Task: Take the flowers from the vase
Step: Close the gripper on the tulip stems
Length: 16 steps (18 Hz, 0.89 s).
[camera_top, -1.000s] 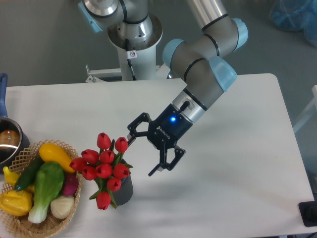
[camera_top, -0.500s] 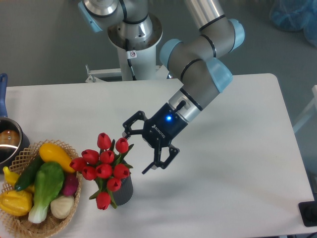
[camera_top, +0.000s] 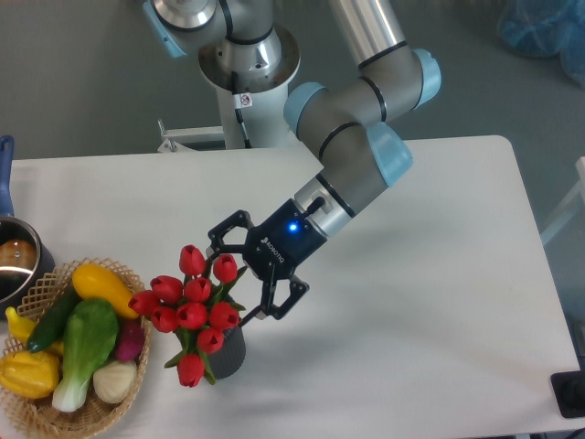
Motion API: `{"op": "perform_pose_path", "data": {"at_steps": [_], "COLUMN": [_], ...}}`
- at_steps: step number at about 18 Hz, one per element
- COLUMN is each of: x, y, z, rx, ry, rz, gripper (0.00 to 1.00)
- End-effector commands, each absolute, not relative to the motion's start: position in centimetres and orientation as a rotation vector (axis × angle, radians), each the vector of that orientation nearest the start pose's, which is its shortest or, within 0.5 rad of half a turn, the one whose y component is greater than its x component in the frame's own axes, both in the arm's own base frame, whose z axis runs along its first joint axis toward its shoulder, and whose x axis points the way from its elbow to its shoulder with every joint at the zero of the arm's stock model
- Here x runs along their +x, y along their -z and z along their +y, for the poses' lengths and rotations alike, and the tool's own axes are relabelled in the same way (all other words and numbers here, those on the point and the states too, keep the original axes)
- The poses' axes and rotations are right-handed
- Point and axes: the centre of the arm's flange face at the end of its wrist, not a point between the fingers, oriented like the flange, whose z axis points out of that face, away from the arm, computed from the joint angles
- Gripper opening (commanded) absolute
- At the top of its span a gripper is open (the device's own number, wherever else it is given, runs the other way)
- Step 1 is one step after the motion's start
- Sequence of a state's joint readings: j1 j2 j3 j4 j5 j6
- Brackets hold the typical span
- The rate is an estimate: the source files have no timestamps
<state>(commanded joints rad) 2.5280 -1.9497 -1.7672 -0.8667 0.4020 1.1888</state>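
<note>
I will next pick the flowers (camera_top: 193,309) out of the vase (camera_top: 228,351), so my gripper will grab them by the green stems below the red buds.
The flowers (camera_top: 193,309), a bunch of red tulip buds with green leaves, stand in the dark grey vase (camera_top: 228,351) near the table's front left. My gripper (camera_top: 230,283) is open, its two fingers spread wide, right at the bunch's upper right side. One fingertip (camera_top: 215,247) is by the top right bud, the other (camera_top: 249,316) by the vase's right rim. The buds are not held.
A wicker basket (camera_top: 55,419) with yellow, green and purple vegetables sits left of the vase. A metal pot (camera_top: 18,265) with a blue handle is at the left edge. The robot's base (camera_top: 247,73) stands behind the table.
My gripper has moved left and a little down, from right of the vase to the right side of the flowers. It has stayed open. The flowers have not moved.
</note>
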Motion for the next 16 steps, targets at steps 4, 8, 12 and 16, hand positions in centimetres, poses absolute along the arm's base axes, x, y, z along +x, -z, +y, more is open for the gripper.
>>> {"op": "perform_pose_path", "data": {"at_steps": [4, 8, 12, 16], "x": [-35.30, -35.37, -35.48, -35.77], "y": [-32.12, -31.75, -31.66, -32.48], "z": [52.46, 52.55, 52.51, 52.73], "rx": [-1.963, -1.956, -1.958, -1.952], "ry": [0.525, 0.536, 0.536, 0.523], "rz": [0.317, 0.312, 0.308, 0.315], "gripper": [0.53, 0.33, 0.22, 0.12]}}
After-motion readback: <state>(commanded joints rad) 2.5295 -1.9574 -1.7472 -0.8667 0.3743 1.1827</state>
